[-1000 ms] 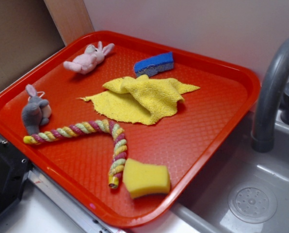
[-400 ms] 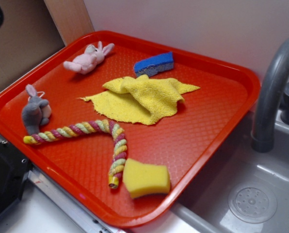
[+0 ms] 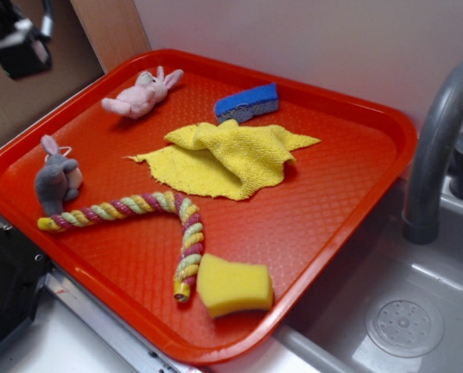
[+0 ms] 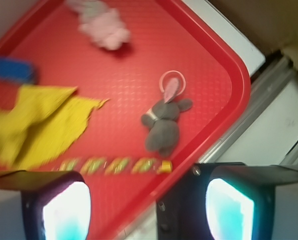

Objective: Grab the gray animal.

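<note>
I should next pick the gray animal out of the red tray, so my gripper should grab the plush bunny by its body.
The gray animal is a small gray plush bunny with pale pink ears, lying on the red tray near its left edge, just above one end of the rope. From the wrist view the gray animal lies ahead of me with nothing touching it. My gripper hangs high at the top left corner of the exterior view, well above and behind the bunny. Seen from the wrist, my gripper is open, with a wide empty gap between its two pads.
A pink plush bunny lies at the tray's far left. A blue sponge, a yellow cloth, a striped rope and a yellow sponge share the tray. A gray faucet and sink stand to the right.
My gripper has come into the exterior view at the top left corner and moved further in and down. Everything on the tray lies as before.
</note>
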Motion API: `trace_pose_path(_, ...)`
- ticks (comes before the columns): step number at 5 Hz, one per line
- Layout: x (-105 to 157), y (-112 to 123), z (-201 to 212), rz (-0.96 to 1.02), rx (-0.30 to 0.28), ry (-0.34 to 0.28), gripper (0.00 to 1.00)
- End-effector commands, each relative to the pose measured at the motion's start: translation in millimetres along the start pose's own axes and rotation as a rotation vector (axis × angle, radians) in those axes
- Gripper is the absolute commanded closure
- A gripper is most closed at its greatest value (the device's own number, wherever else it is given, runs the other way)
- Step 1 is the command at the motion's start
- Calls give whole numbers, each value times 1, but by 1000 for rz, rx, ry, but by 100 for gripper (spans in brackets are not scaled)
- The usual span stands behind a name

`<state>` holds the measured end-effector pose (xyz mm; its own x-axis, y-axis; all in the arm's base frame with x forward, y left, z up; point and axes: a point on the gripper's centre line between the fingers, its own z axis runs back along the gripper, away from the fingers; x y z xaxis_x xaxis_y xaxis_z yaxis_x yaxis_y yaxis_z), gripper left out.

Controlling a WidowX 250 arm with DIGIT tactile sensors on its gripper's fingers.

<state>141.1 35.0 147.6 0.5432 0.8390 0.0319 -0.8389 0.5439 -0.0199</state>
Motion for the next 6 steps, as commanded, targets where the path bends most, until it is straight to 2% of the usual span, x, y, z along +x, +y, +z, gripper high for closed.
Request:
trace_pose_path(1,33,9,-47,4,108,-84,0)
trace_pose_path(2,38,15,-68,-24,174,-68,0)
trace_pose_path(3,31,27,-100,-68,241,-59,0)
trace_pose_path(4,13,27,-109,-113,243,-85,0)
trace_pose_path(6,-19,35,-128,-172,237,-42,0)
